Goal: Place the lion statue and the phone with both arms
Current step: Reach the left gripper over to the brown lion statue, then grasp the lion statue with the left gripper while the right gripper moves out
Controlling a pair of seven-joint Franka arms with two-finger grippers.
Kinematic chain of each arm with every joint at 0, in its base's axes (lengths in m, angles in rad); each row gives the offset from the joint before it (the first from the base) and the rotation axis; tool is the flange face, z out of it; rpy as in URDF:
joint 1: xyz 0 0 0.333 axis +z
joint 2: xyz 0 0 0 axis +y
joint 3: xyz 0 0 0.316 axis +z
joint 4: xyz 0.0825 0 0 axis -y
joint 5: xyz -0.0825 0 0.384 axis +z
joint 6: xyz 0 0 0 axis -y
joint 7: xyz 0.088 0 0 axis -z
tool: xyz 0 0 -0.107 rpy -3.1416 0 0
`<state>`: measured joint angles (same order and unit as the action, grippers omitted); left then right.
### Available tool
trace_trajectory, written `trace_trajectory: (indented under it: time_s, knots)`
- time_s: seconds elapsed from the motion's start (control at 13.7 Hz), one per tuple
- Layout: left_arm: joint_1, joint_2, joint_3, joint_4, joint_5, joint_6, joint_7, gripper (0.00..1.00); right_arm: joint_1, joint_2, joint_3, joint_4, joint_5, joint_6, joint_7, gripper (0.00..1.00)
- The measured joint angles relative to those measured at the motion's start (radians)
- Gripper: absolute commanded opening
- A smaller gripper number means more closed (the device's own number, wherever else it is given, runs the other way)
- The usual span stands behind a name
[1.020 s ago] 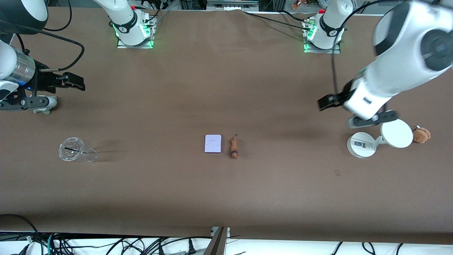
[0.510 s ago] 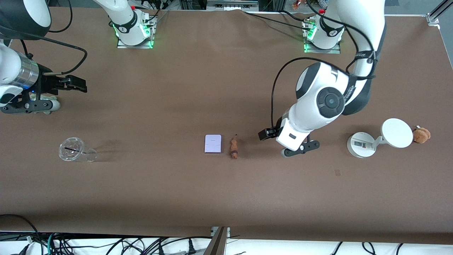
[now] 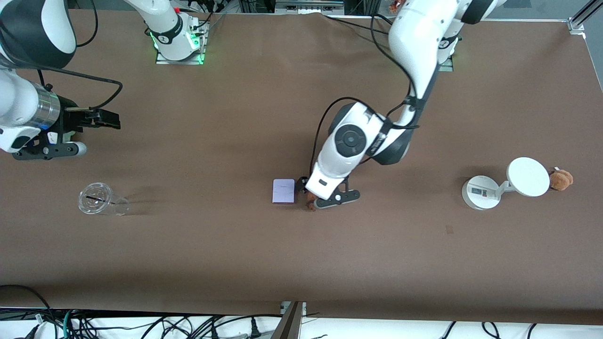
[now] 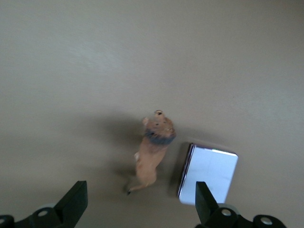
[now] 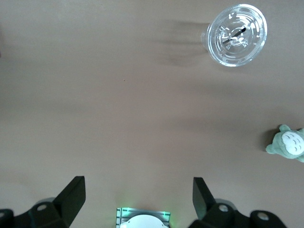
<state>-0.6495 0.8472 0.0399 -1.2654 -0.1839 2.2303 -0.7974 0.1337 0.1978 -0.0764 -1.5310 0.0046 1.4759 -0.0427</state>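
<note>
I should next grab the lion statue with my left gripper by its body behind the dark mane, so that I can place it.
The lion statue stands on its feet on the brown table, orange-brown with a dark mane. The phone, a pale lavender slab, lies flat close beside it. In the front view the phone shows at mid-table, and only the lion's mane end peeks out under the left hand. My left gripper is open and empty, low over the lion, its fingers spanning the lion and the phone's edge; it also shows in the front view. My right gripper is open and empty over the right arm's end of the table.
A clear plastic cup stands upright at the right arm's end, nearer the front camera than the right gripper. A grey-green plush sits near it. A white round-disc stand and a brown plush stand at the left arm's end.
My left arm has swept from over the white stand across the table to over the lion and phone. My right gripper has drifted slightly toward the middle.
</note>
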Motion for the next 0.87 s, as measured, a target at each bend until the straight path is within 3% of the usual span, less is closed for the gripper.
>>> trace_trajectory:
  time_s: [0.44,0.87]
  knots:
    - [-0.045,0.058,0.043,0.046,0.013,0.025,-0.006,1.00,0.028,0.100,0.007,0.000,0.007,0.107,0.002,1.00]
    - [-0.082,0.088,0.076,0.058,0.066,0.026,-0.006,0.77,0.066,0.177,0.007,0.001,0.010,0.179,0.007,1.00]
